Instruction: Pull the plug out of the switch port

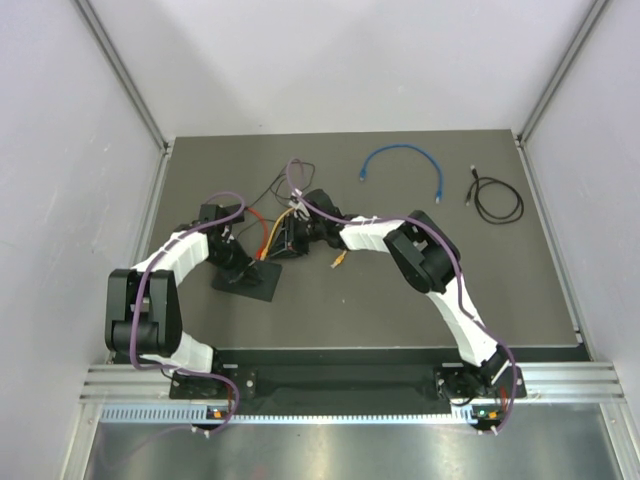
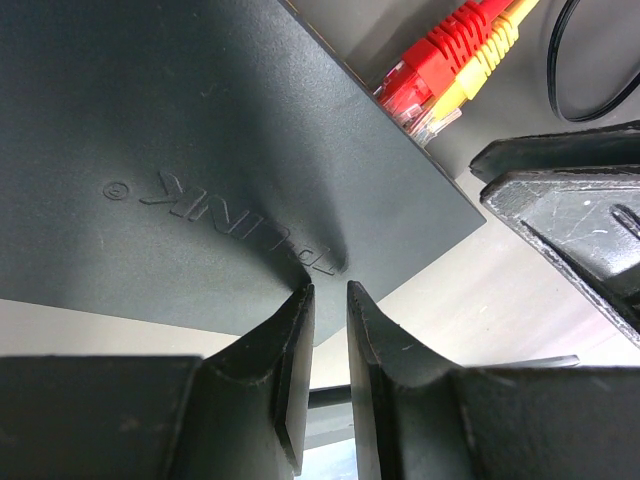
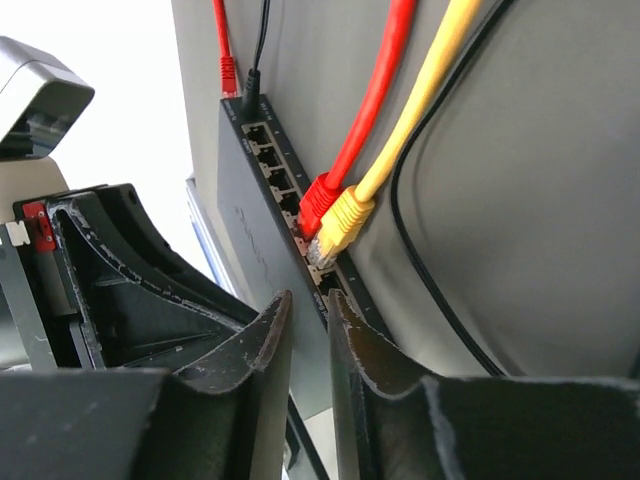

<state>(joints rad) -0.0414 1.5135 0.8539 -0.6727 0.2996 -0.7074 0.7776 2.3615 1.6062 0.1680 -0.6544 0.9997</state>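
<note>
I should next grab the plug's clear end close to the switch's port side (image 1: 263, 257) (image 3: 322, 251) with my right gripper to pull the yellow plug from the switch port.
The switch (image 1: 250, 283) is a flat matte-black slab on the mat left of centre. Its plain top with an embossed logo fills the left wrist view (image 2: 200, 120). Its port row shows in the right wrist view (image 3: 262, 250). A red plug (image 3: 318, 200) and a yellow plug (image 3: 345, 220) sit side by side in ports; both also show in the left wrist view, red (image 2: 425, 75) and yellow (image 2: 455, 95). My left gripper (image 2: 328, 288) is nearly closed, empty, its tips on the switch's top near an edge. My right gripper (image 3: 308, 295) is nearly closed, empty, just short of the port face below the yellow plug.
A black power cord (image 3: 250, 95) is plugged in at the far end of the port row, with a loose red plug (image 3: 228, 70) beside it. A blue cable (image 1: 405, 160) and a coiled black cable (image 1: 497, 200) lie at the back right. Grey walls enclose the mat.
</note>
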